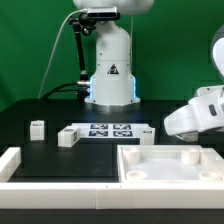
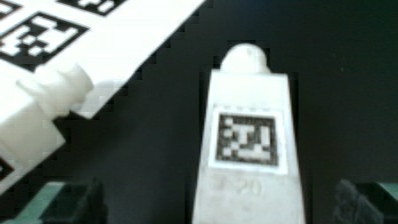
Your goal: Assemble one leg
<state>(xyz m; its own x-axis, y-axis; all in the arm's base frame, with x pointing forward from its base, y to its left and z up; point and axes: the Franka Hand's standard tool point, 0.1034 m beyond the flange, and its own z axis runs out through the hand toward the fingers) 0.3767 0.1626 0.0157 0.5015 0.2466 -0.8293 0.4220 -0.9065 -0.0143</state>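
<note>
My gripper is to pick up the leg by its tagged body [image 2: 247, 182] next, so the leg's rounded peg stays free to go into the white panel.
In the wrist view a white leg [image 2: 244, 140] with a black-and-white tag on its upper face lies on the black table. My gripper [image 2: 214, 206] is open. Its dark fingertips [image 2: 64, 205] stand on either side of the leg's near end, with a gap on each side. A second white leg [image 2: 43, 100] lies beside the marker board [image 2: 80, 30]. In the exterior view my gripper's white body [image 1: 195, 115] hangs low at the right, and its fingers are hidden, but the end of the leg shows just below it. Two more legs [image 1: 37, 127] [image 1: 68, 137] lie at the left.
The large white panel [image 1: 170, 160] with a raised rim lies at the front right. A white L-shaped rail [image 1: 12, 160] runs along the front left. The marker board [image 1: 110, 130] lies mid-table, and the robot base [image 1: 110, 75] stands behind it.
</note>
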